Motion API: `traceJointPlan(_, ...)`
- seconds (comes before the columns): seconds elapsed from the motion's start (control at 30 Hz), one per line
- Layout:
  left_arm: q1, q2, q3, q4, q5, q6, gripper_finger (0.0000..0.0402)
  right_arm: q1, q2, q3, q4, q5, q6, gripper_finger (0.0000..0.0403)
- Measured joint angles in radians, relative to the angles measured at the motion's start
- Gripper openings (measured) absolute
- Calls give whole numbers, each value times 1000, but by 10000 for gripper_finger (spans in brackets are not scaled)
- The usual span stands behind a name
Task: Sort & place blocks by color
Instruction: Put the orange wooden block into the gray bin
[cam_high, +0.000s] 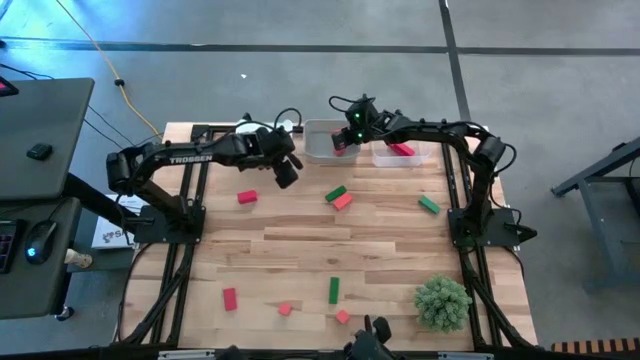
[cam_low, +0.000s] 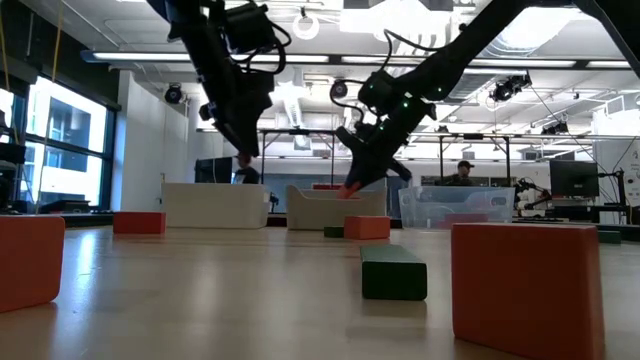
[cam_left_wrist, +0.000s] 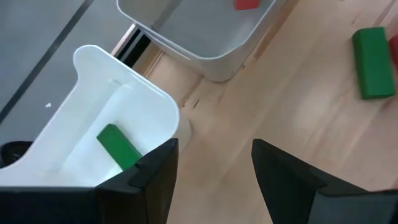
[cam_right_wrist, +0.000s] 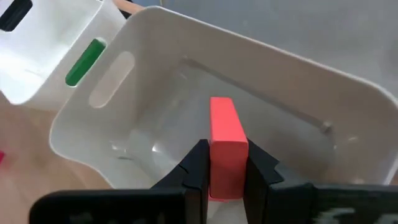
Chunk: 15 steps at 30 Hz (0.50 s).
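Observation:
I need to release the salmon-red block with my right gripper now: the block hangs inside the grey tray's rim (cam_right_wrist: 186, 118), over the tray's bottom, so it would stay in there.
My right gripper (cam_right_wrist: 227, 155) is shut on a salmon-red bar block (cam_right_wrist: 225, 127) and hangs over the pale grey middle tray (cam_right_wrist: 261, 56) at the table's far edge (cam_high: 318, 150). My left gripper (cam_left_wrist: 214, 162) is open and touches nothing; it hovers over bare table just near of the white tray (cam_left_wrist: 124, 93), which holds a green block (cam_left_wrist: 118, 146). The clear tray (cam_high: 385, 157) holds a red block (cam_high: 402, 150). Loose on the table lie red (cam_high: 247, 197), green (cam_high: 336, 192), salmon (cam_high: 343, 202) and green (cam_high: 429, 205) blocks, and several more along the near edge (cam_high: 334, 290). My right gripper pinches the bar block between its two fingers (cam_right_wrist: 198, 165) at the block's upper end (cam_right_wrist: 225, 168). The fingers come slanting down from above, along the block's length, and its other end sticks out past the fingertips. The block is lifted clear above the grey tray's inside.
A bushy green plant ball (cam_high: 442, 303) stands at the near right corner. The three trays sit side by side along the far edge. The two grippers are close together there. Bare wood lies open in the table's middle (cam_high: 380, 250). A person shows far behind the table (cam_low: 462, 172).

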Motion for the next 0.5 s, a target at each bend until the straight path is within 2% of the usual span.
traceJointPlan(0.3,34,0,0,1,29,81,193,1,0,0,-3,18,57,42)
traceJointPlan(0.5,52,0,0,2,44,103,193,1,0,0,-3,17,81,60)
